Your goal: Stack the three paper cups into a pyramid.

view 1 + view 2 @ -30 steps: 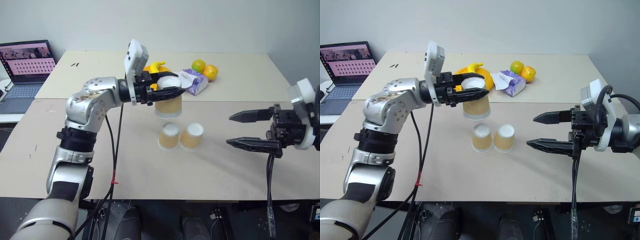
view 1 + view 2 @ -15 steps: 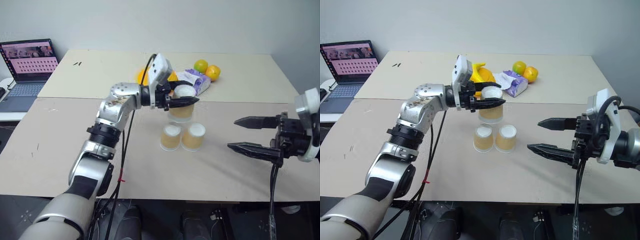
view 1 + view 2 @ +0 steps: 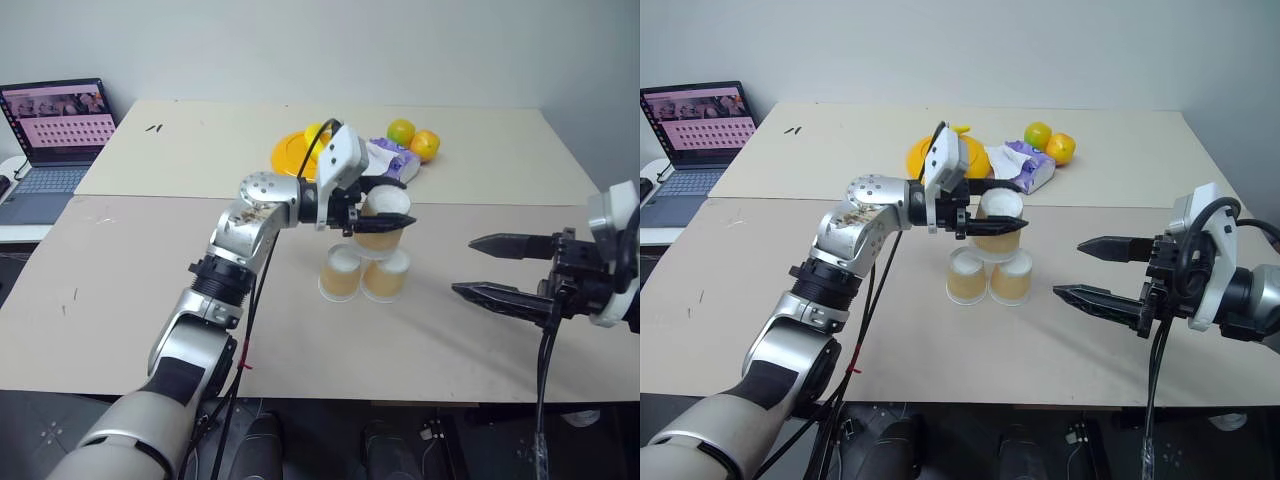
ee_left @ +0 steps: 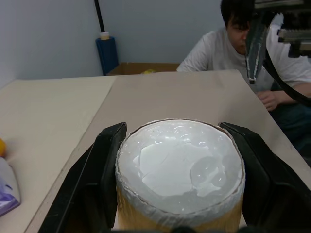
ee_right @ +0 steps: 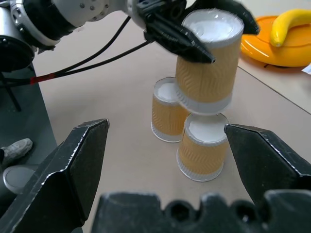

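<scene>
The held cup's lower rim (image 3: pixel 376 246) is still above the pair's white bases and the cup would drop, so it is too early for my left gripper to open; it should lower the cup onto them first.
Two tan paper cups (image 3: pixel 339 274) (image 3: pixel 386 277) stand upside down, side by side, on the near table. A third paper cup (image 3: pixel 383 224), also upside down with its white base up, is held in my left gripper (image 3: pixel 385 212), which is shut on its sides. In the left wrist view the black fingers (image 4: pixel 104 167) press either side of the cup (image 4: pixel 180 165). The cup hangs just over the pair, above the gap and the right cup (image 5: pixel 201 148); whether it touches them I cannot tell. My right gripper (image 3: pixel 464 266) stands open to the right of the cups, holding nothing.
On the far table lie an orange plate (image 3: pixel 292 153) with a banana, a purple-white packet (image 3: pixel 392 160) and two citrus fruits (image 3: pixel 412 138). A laptop (image 3: pixel 55 130) sits at the far left. A seated person (image 4: pixel 218 48) shows beyond the table in the left wrist view.
My left gripper has carried the cup to the right and downward, from behind the pair to just above it. The right gripper has stayed in place, open.
</scene>
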Robot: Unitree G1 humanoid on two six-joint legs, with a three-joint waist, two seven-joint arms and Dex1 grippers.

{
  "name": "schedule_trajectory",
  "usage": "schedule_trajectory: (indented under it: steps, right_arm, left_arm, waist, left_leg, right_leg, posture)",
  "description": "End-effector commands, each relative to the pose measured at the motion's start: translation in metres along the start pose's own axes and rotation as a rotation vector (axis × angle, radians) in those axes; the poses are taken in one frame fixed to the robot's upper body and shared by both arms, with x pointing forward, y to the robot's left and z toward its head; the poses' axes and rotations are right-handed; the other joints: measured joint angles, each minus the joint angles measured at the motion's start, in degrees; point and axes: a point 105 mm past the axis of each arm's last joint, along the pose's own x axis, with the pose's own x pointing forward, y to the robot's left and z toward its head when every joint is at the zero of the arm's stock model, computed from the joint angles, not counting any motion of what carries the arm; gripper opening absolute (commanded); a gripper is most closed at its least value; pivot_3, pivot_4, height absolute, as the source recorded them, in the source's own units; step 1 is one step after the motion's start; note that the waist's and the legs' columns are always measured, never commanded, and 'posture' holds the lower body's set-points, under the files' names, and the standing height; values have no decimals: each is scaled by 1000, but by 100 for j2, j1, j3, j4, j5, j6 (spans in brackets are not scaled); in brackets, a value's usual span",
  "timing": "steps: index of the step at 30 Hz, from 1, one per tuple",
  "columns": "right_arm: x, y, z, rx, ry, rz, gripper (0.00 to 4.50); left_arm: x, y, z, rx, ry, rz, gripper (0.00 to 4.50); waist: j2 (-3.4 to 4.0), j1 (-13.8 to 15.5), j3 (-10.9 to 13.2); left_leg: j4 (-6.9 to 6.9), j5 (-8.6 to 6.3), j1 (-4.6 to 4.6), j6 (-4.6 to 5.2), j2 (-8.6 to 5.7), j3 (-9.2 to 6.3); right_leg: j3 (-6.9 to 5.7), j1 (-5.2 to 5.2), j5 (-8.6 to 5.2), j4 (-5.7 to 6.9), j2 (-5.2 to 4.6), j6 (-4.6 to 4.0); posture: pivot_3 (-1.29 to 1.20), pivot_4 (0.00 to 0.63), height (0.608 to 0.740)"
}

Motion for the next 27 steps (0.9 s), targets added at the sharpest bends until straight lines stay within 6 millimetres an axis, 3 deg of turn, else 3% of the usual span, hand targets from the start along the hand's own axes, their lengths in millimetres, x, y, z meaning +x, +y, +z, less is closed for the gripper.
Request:
schedule_trajectory:
  steps: [1, 16, 20, 27]
  right_arm:
    - [-3, 3, 7, -47, -28, -5, 4500]
    - [-3, -3, 10, -64, -32, -24, 4500]
    - [-4, -6, 9, -68, -31, -30, 4500]
    - [-5, -8, 8, -69, -32, -30, 4500]
  left_arm:
    - [2, -3, 14, 35, -29, 4, 2684]
    - [0, -7, 4, 13, -21, 21, 2684]
    - [0, -7, 4, -8, -30, 24, 4252]
    - [0, -4, 12, 4, -38, 37, 4405]
  waist:
    - [0, 0, 0]
    - [0, 2, 0]
    - [0, 3, 0]
    - [0, 1, 0]
  left_leg:
    - [0, 0, 0, 0, 0, 0]
    - [0, 0, 1, 0, 0, -1]
    - [1, 0, 0, 0, 0, -1]
    - [1, 0, 1, 0, 0, -1]
  right_leg:
    - [0, 0, 0, 0, 0, 0]
    - [0, 1, 0, 0, 0, 0]
    - [0, 1, 0, 0, 0, 0]
    - [0, 1, 0, 0, 0, 0]
  posture:
    - [0, 150, 732]
    - [0, 150, 732]
    - [0, 150, 732]
    - [0, 150, 732]
